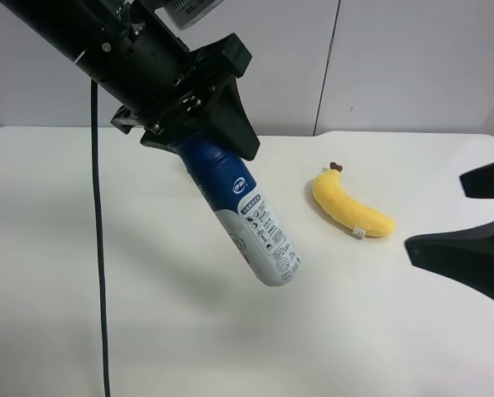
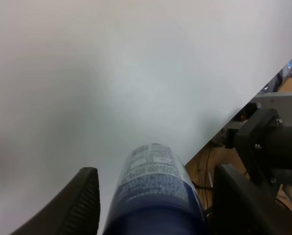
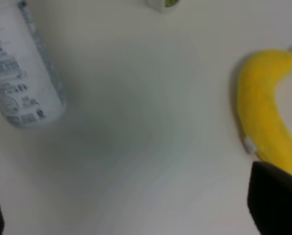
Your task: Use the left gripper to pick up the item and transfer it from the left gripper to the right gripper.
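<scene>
I need to grab the can by its silvery-white printed part [image 1: 263, 238] with my right gripper next, so that I can take over the can, which is held at its dark-blue body [image 1: 216, 175].
The item [image 1: 247, 215], a tall can with a dark-blue upper body and a silvery-white printed lower part, hangs tilted above the white table [image 1: 147, 331], its base pointing down toward the exterior high view's right. My left gripper [image 1: 193, 141], all black, is shut on its blue upper end, and the cap is hidden between the jaws. The left wrist view shows the can [image 2: 155, 196] between the two fingers [image 2: 82, 205]. My right gripper [image 1: 437, 211] is open and empty at the exterior high view's right edge, apart from the can. The right wrist view shows the can's lower end [image 3: 23, 73].
A yellow plush banana [image 1: 350, 203] lies on the table between the can and my right gripper, and shows in the right wrist view [image 3: 268, 112]. A loose black cable [image 1: 98, 248] hangs from the left arm. A small white object [image 3: 163, 4] sits at the right wrist view's edge.
</scene>
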Robot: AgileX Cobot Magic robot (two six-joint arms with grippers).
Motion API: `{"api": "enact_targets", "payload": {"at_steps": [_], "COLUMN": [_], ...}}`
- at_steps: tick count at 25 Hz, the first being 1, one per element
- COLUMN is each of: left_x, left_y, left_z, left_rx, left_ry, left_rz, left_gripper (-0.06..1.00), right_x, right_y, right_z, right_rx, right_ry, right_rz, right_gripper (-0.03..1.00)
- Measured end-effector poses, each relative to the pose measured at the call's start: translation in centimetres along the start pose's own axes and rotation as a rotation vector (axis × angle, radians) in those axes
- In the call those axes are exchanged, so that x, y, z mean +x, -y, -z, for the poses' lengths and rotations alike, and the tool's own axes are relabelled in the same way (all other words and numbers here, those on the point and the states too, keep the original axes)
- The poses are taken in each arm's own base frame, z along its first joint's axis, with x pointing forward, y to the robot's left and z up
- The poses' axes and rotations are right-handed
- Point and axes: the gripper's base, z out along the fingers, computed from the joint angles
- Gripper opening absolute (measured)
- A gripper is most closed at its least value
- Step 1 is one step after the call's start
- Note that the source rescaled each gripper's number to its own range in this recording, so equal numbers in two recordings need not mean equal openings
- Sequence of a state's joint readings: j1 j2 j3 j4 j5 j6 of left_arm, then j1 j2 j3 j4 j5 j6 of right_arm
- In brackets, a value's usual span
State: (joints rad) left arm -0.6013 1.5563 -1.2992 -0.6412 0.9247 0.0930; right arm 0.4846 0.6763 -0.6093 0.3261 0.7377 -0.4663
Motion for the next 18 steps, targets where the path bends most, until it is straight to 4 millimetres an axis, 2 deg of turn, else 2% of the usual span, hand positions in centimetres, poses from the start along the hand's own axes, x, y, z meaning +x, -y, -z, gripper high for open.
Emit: {"api": "enact_targets", "payload": {"at_steps": [8,14,18], "left_x": [0.0,0.0,0.0], "left_y": [0.0,0.0,0.0], "left_z": [0.0,0.0,0.0], "left_rx": [0.0,0.0,0.0], "left_ry": [0.0,0.0,-0.001], "left_rz": [0.0,0.0,0.0], "left_gripper": [0.0,0.0,0.0], "right_x": [-2.3,-2.7,-2.5], "right_y": [-2.3,-2.2,-2.1], "right_z": [-5.4,-8.9,-10.2], "right_rx": [-0.122,-0.093,-0.086], "right_ry": [0.04,0.032,0.008], "right_rz": [0.146,0.138,0.148], "right_gripper": [1.0,1.0,1.0]}}
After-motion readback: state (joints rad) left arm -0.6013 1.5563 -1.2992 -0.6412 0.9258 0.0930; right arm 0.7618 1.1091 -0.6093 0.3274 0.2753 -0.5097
